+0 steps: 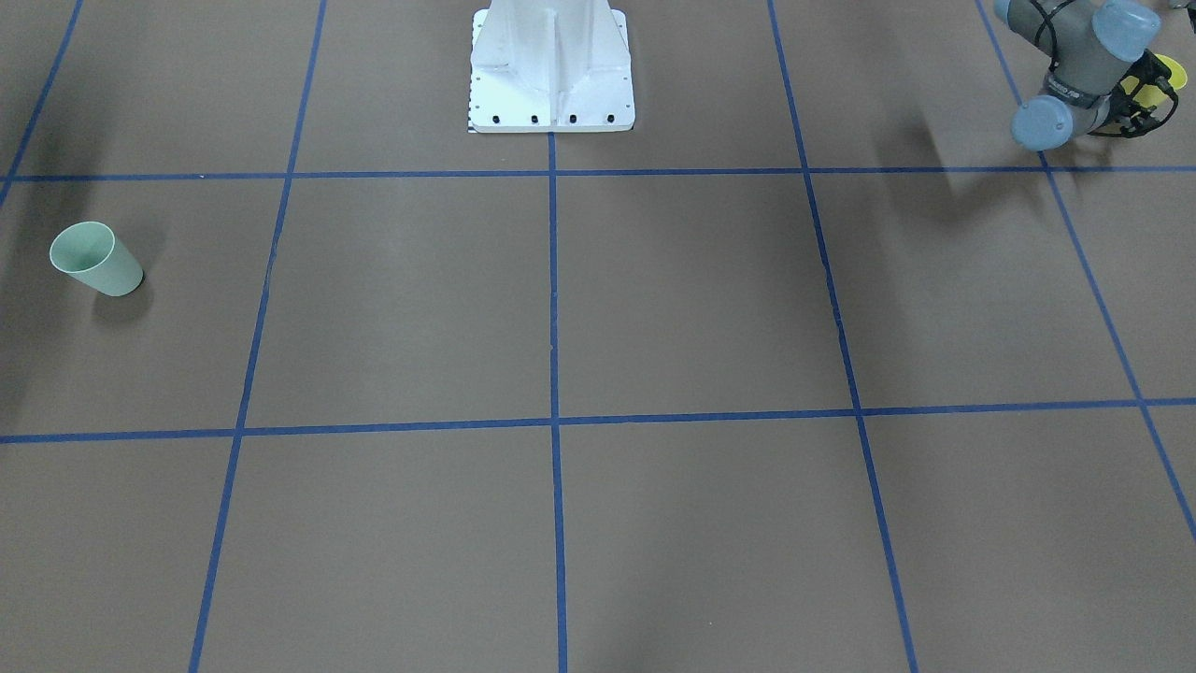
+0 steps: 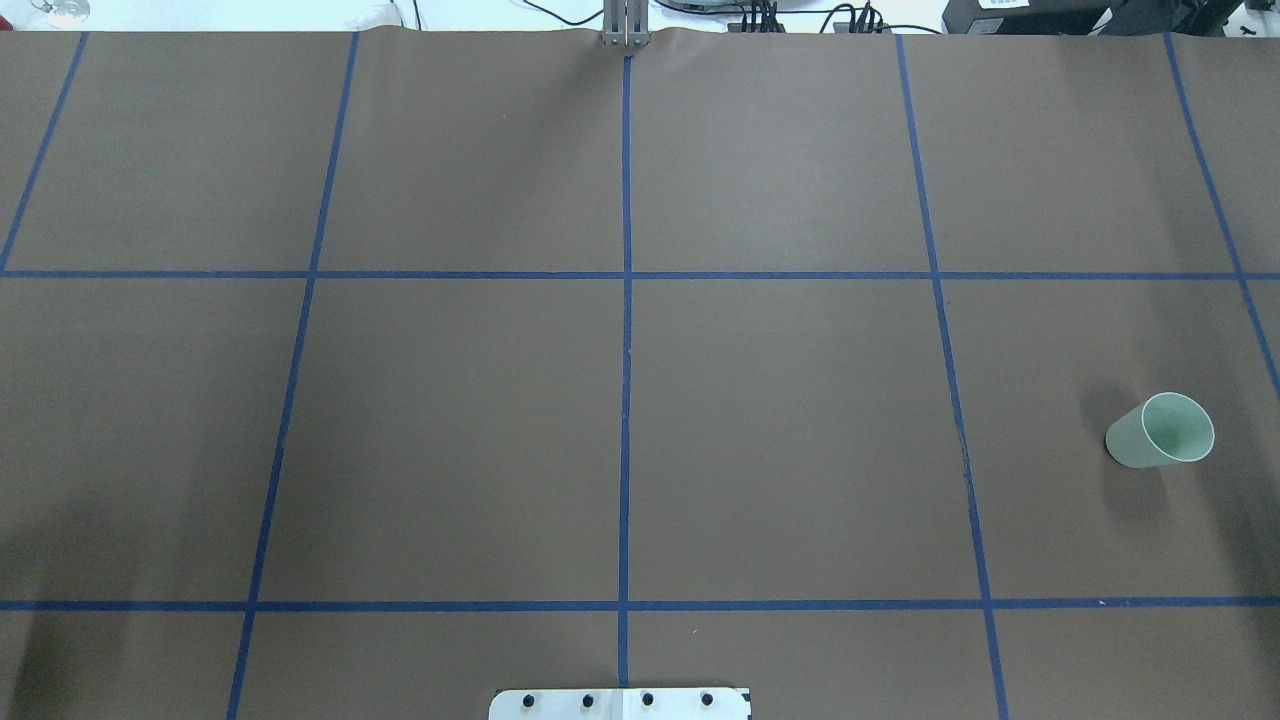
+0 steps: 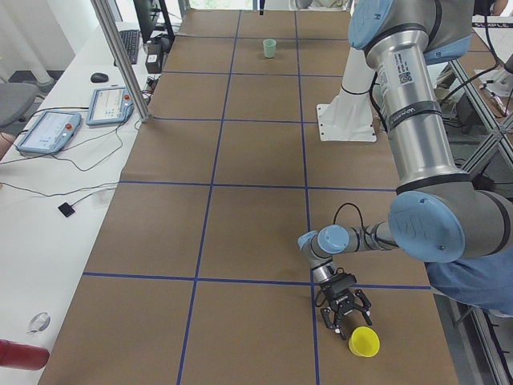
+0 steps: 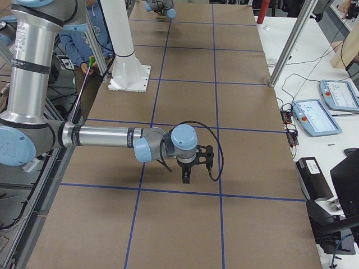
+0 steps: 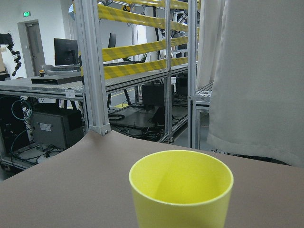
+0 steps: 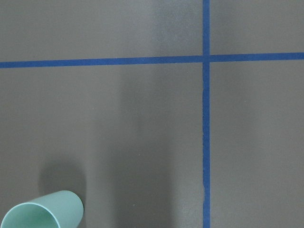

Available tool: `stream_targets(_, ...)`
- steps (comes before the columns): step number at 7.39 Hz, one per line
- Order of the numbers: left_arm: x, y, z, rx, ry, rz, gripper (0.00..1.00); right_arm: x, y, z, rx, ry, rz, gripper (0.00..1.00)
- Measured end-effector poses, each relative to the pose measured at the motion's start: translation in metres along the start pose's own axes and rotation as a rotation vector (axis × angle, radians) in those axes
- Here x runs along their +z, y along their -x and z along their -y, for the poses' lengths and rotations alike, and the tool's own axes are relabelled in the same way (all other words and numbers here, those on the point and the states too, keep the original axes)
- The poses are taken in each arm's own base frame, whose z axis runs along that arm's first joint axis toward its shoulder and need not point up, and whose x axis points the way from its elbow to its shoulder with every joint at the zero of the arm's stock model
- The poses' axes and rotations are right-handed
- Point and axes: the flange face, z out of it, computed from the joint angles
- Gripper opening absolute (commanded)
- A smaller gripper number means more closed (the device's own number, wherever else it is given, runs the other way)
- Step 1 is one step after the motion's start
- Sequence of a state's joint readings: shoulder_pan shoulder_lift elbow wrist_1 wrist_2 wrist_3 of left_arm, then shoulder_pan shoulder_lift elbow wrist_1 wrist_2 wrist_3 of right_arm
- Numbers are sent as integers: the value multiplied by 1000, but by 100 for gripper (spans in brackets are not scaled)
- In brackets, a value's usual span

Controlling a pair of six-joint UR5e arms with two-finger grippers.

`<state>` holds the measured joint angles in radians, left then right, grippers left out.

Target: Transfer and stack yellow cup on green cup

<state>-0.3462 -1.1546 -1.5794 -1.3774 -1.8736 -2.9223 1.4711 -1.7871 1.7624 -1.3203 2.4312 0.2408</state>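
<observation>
My left gripper will next grab the yellow cup by its round side (image 5: 180, 214) to pass it to my right gripper.
The yellow cup (image 1: 1161, 73) stands upright at the table's left end near the robot's side. It fills the lower middle of the left wrist view (image 5: 180, 190) and shows in the exterior left view (image 3: 363, 342). My left gripper (image 1: 1142, 101) lies low and level right at the cup, its fingers spread open, also in the exterior left view (image 3: 346, 318). The green cup (image 2: 1160, 430) stands upright at the table's right side; it also shows in the front view (image 1: 94, 260) and in the right wrist view (image 6: 45, 213). My right gripper (image 4: 185, 172) hangs above the table, pointing down; it is open.
The table is brown paper with a grid of blue tape lines (image 2: 625, 400). The robot's white base (image 1: 551, 70) stands at the middle of the near edge. Tablets and cables (image 3: 80, 112) lie on the white bench beyond the table's far edge.
</observation>
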Motion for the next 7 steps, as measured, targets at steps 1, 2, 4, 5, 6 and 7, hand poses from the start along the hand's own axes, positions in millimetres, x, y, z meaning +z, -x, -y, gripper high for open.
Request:
stream_targets(1, 9, -3, -4, -2, -8, -1, 99, 0, 0, 0, 0, 0, 0, 100)
stream_targets(2, 17, -4, -7, -8, -13, -5, 99, -1, 1, 1, -1, -2, 1, 100)
stream_targets(4, 30, -6, -9, -12, -18, -11, 60, -3, 4, 3, -6, -7, 2, 100)
stream_targets(5, 35, -7, -9, -12, -20, -13, 47, -3, 4, 3, -7, -7, 2, 100)
stream_targets(6, 38, -8, -7, -12, -24, -13, 37, -3, 5, 3, -8, -7, 3, 100)
stream_targets(7, 44, -9, -2, -11, -33, -12, 36, -3, 5, 3, -8, -8, 5, 100)
